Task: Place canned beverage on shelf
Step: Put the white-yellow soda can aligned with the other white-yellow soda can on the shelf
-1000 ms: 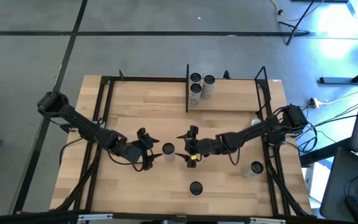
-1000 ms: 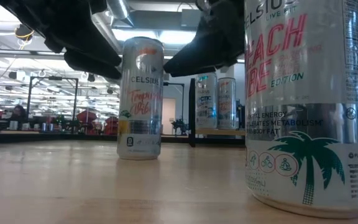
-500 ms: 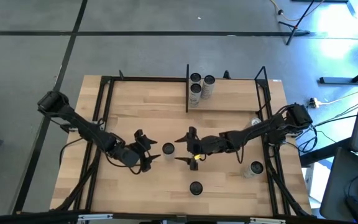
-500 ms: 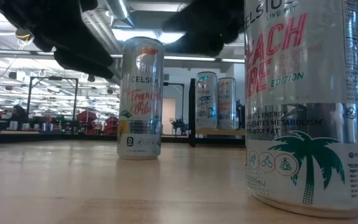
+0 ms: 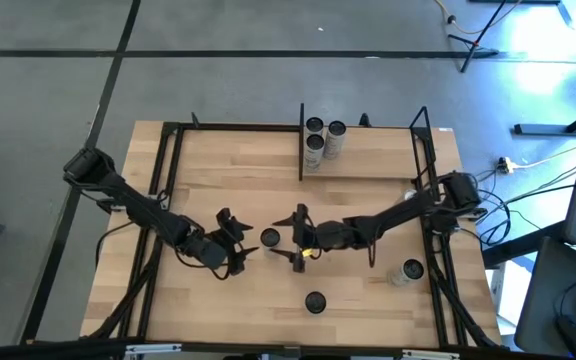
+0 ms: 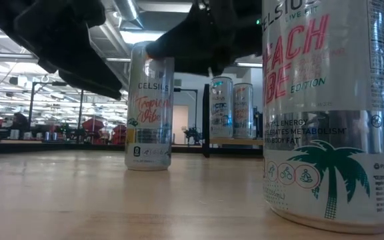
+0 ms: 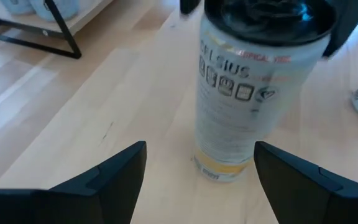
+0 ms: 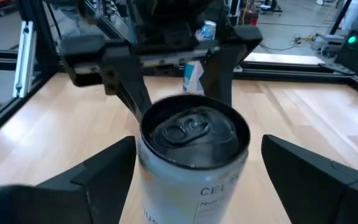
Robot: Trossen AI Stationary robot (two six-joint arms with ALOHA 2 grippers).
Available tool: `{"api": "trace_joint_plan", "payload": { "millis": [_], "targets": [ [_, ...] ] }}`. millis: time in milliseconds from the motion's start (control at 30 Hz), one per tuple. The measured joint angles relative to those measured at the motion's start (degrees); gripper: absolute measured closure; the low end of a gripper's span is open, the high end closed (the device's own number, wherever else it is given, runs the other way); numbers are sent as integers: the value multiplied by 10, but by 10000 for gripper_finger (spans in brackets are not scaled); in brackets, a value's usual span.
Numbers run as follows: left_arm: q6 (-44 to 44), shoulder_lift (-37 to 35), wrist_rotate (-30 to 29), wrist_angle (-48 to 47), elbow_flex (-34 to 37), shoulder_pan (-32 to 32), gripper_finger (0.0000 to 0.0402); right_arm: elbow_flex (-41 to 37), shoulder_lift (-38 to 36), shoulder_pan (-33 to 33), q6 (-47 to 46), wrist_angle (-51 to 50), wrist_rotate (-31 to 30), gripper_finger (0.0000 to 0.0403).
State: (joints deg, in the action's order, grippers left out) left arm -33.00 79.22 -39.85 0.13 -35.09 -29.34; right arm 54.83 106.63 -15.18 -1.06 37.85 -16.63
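Observation:
The Celsius can should go on the shelf, so next my right gripper should grab the can by its upper body below the can's rim (image 8: pixel 192 180).
A Celsius can (image 5: pixel 269 238) stands upright on its base on the tabletop between my two grippers; it also shows in the low view (image 6: pixel 150 107). My right gripper (image 5: pixel 294 240) is open, its fingers (image 8: pixel 104 180) standing on either side of the can's top (image 8: pixel 194 140) without touching it. My left gripper (image 5: pixel 236 246) is open and empty just to the can's left; in its wrist view the can (image 7: pixel 253 81) stands beyond the fingertips (image 7: pixel 107 177). The shelf (image 5: pixel 368 166) sits at the table's far side with three cans (image 5: pixel 314 143) at its left end.
One can (image 5: pixel 315 301) stands near the table's front edge and fills the right of the low view (image 6: pixel 325 113). Another can (image 5: pixel 409 270) stands at the right. A black frame (image 5: pixel 168 160) runs around the table. The shelf's right part is bare plank.
My right gripper has gone toward the table's left, up to the middle can, and its open fingers now stand around the can's top. The can has stayed where it was.

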Motion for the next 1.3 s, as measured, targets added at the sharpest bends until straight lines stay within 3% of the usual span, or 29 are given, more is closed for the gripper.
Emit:
{"api": "trace_joint_plan", "payload": {
  "millis": [267,367,500,667,833,1167,1300],
  "targets": [
    [6,0,0,9,0,0,111,0,33,10,0,47,12,74],
    [7,0,-1,9,0,2,111,0,33,12,11,72,31,109],
    [7,0,-1,9,0,0,111,0,30,17,32,73,32,192],
    [7,0,0,9,0,-8,111,-2,8,17,56,46,24,193],
    [7,0,1,8,0,-11,111,-1,-79,9,83,-42,-30,193],
    [1,0,3,9,0,-15,111,-1,-303,10,91,-316,-144,193],
    [1,1,3,9,0,-18,111,-27,-371,19,93,-363,-184,193]
  ]
}}
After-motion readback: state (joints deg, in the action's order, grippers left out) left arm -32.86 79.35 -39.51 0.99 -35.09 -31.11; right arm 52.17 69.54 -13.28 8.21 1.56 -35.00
